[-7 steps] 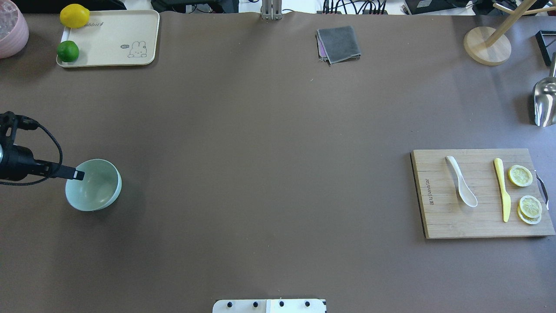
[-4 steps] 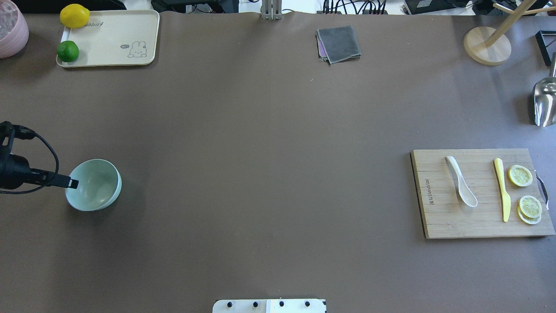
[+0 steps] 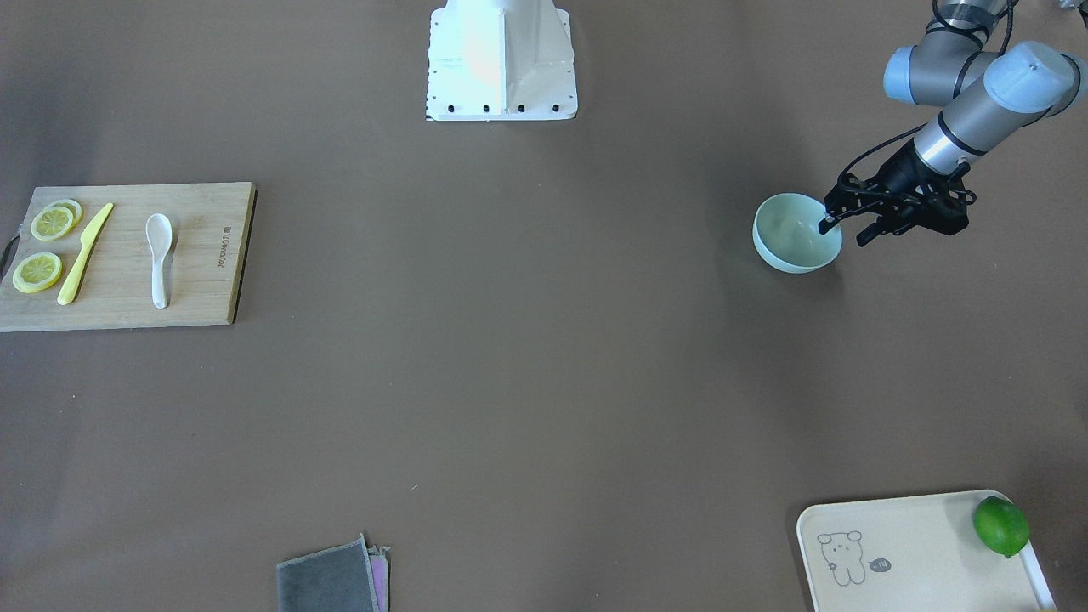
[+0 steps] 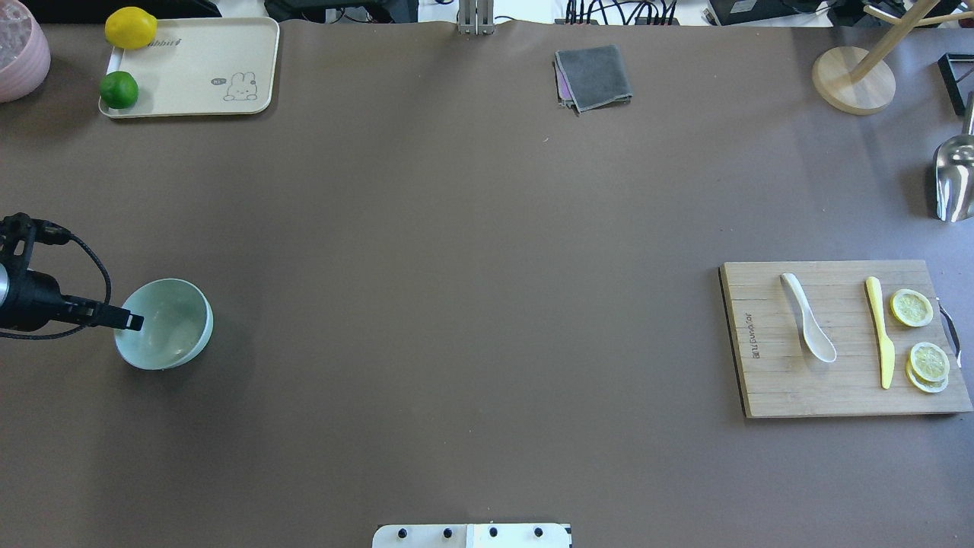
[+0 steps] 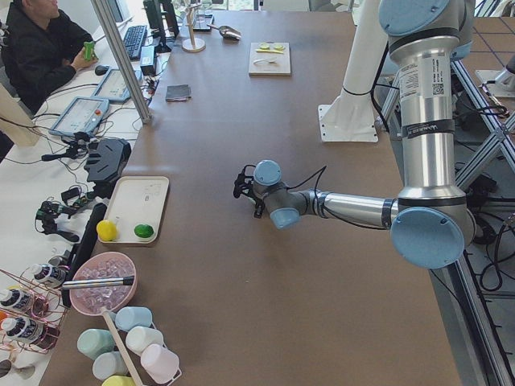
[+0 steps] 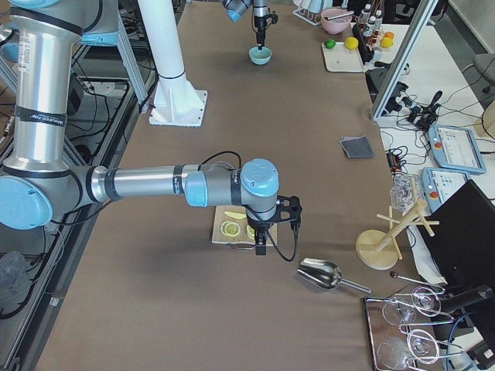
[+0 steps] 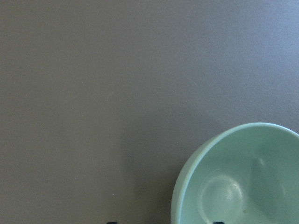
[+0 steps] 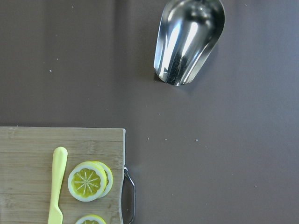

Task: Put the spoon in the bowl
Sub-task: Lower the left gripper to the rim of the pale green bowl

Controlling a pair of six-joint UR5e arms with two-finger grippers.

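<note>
The robot's left gripper needs to grab the bowl by its rim [image 3: 828,236] next, so that it can bring the bowl within reach for the spoon [image 3: 159,255].
The white spoon [image 4: 808,320] lies on a wooden cutting board [image 4: 768,380] at the table's right; it also shows in the front view [image 3: 159,255]. The mint-green bowl [image 4: 171,327] stands empty at the table's left, and it shows in the front view [image 3: 790,238] and the left wrist view [image 7: 243,182]. My left gripper [image 3: 843,231] is open at the bowl's outer side, its jaws straddling the rim. My right gripper [image 6: 259,246] hangs near the board's far end and shows only in the right side view; I cannot tell whether it is open or shut.
A yellow knife [image 4: 879,331] and lemon slices [image 4: 911,307] share the board. A metal scoop [image 4: 955,179] lies beyond it. A cream tray [image 4: 205,61] with a lemon and a lime is at the back left, and a grey cloth [image 4: 593,76] at the back centre.
My left gripper has shifted a little along the bowl's left rim toward the robot's side. The spoon and bowl have not moved.
</note>
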